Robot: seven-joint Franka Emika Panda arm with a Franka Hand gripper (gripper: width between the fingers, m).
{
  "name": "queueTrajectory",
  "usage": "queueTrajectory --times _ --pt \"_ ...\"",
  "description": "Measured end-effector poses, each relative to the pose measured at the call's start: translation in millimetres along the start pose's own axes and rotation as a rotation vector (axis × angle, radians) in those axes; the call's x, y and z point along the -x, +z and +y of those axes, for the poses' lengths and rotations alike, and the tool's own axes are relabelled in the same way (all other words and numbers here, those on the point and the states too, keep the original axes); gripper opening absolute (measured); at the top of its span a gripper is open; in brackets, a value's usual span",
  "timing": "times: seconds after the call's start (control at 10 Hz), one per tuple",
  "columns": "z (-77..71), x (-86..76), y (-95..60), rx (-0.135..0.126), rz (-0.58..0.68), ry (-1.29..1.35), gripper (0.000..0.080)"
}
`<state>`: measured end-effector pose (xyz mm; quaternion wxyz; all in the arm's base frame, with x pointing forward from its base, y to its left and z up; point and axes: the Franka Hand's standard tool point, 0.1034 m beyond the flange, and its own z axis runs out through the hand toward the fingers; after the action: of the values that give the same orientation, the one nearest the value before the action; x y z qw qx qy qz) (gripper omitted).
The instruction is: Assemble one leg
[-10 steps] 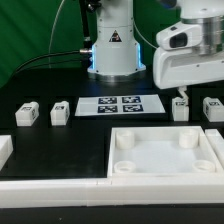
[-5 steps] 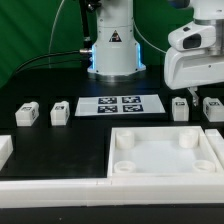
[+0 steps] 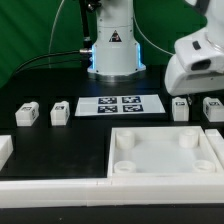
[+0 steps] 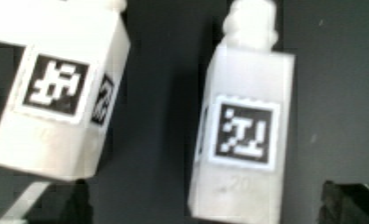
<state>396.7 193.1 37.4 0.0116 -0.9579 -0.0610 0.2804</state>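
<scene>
The gripper's open fingers are still above the tagged white leg point(image 4: 243, 140) in the wrist view, so it is too early to close. The gripper comes down first.
Two white legs lie side by side on the black table under my gripper, one point(image 3: 181, 108) nearer the marker board and one point(image 3: 212, 107) at the exterior view's right edge. In the wrist view both show their square tags: one leg point(image 4: 243, 125) lies in line with the gap between my fingers, the other point(image 4: 56, 95) lies beside it. My gripper point(image 3: 186, 93) hovers just above them. In the wrist view the gripper point(image 4: 207, 205) is open, with its dark fingertips point(image 4: 53, 200) spread wider than the leg and holding nothing.
Two more legs point(image 3: 27, 114) point(image 3: 60, 112) lie at the exterior view's left. The marker board point(image 3: 122, 104) lies in the middle. The large white square tray-like part point(image 3: 212, 150) sits in front, a white block point(image 3: 5, 150) at the left edge, and the robot base point(image 3: 112, 50) behind.
The gripper has moved toward the exterior view's right and turned, now over the two right-hand legs. The legs have not moved.
</scene>
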Motion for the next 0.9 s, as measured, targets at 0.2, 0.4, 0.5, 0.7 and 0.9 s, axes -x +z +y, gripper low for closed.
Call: queueTrajectory --times 0.2,0.4,0.5,0.7,0.9 --pt "-4.5 -1.0 6.5 0.008 -0.174 0.015 0.0649" --pt "-6.9 -9.0 11.2 0.005 -0.222 0.019 0.0649" --pt "-6.6 -8.5 12.6 0.006 -0.224 0.020 0.0649" --pt "-6.3 -11.1 21.5 0.003 -0.228 0.022 0.0649" --pt "-6.5 -12.7 26.4 0.002 -0.227 0.024 0.0649"
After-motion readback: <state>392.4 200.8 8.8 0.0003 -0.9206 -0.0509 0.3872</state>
